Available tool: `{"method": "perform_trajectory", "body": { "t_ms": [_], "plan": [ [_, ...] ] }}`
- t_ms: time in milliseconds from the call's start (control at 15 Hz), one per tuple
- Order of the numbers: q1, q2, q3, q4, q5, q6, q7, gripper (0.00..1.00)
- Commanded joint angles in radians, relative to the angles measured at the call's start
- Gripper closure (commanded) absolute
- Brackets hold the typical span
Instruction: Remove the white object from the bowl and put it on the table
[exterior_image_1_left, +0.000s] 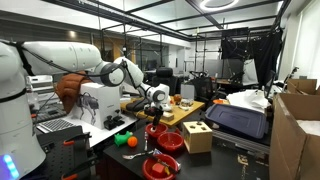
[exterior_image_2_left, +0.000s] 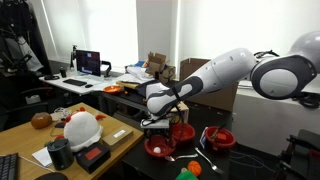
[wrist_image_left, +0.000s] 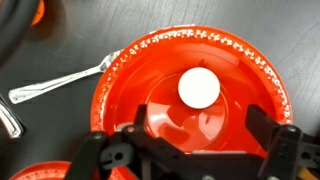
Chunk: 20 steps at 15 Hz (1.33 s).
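My gripper needs to move about 2 cm down and about 2 cm back toward my base before it closes on the white object, because the object lies wholly beyond my fingers and closing now would miss it.
The white object is a small round lump lying inside a red bowl, seen from straight above in the wrist view. My gripper is open and hangs just above the bowl, with its two dark fingers on either side of the bowl's middle and the white object just beyond the fingertips. In both exterior views the gripper hovers over a red bowl on the dark table. The white object shows in the second of them.
A fork lies left of the bowl. More red bowls stand close by. A wooden box, a green toy and an orange ball are on the dark table.
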Motion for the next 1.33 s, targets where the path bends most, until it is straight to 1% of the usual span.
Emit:
{"method": "perform_trajectory", "body": {
  "t_ms": [0, 600, 733, 867, 933, 1067, 1133, 1200, 1267],
  "plan": [
    [-0.001, 0.000, 0.004, -0.013, 0.010, 0.012, -0.005, 0.00],
    [0.001, 0.003, 0.014, -0.039, 0.017, 0.010, -0.007, 0.00],
    [-0.001, 0.003, 0.017, -0.038, 0.019, 0.007, -0.010, 0.26],
    [-0.004, 0.003, 0.021, -0.040, 0.022, 0.005, -0.014, 0.42],
    [-0.004, 0.003, 0.022, -0.042, 0.024, 0.006, -0.013, 0.51],
    [-0.006, 0.003, 0.026, -0.044, 0.027, 0.006, -0.017, 0.65],
    [-0.006, 0.003, 0.028, -0.045, 0.028, 0.006, -0.019, 0.73],
    [-0.007, 0.003, 0.030, -0.047, 0.030, 0.006, -0.021, 0.80],
    [-0.009, 0.003, 0.032, -0.047, 0.031, 0.006, -0.023, 0.83]
  ]
}}
